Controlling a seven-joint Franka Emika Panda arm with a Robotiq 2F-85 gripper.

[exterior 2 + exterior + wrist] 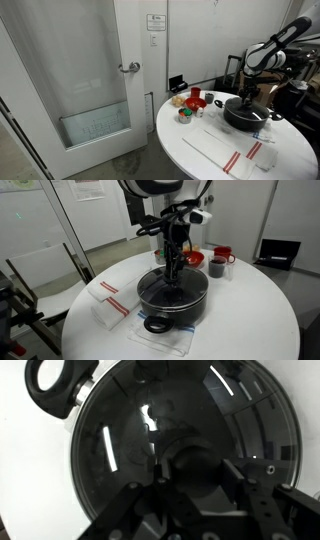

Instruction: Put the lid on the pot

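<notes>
The glass lid's edge is level along the pot's rim and the lid would stay there if I opened now, so my gripper should open now.
The large black pot (178, 308) stands on a white cloth on the round white table, with one loop handle (157, 325) towards the camera. It shows in both exterior views (247, 120). The clear glass lid (125, 430) lies over the pot's mouth and fills the wrist view. The pot's loop handle (55, 385) shows at the top left there. My gripper (190, 472) reaches straight down over the pot's middle (175, 276) (247, 98). Its fingers sit against both sides of the lid's dark centre knob (188, 460).
A small red bowl (193, 257), a dark cup (216, 269) and a red mug (223, 253) stand behind the pot. White towels with red stripes (110, 302) (235, 155) lie beside it. A small black case sits beyond the far table edge.
</notes>
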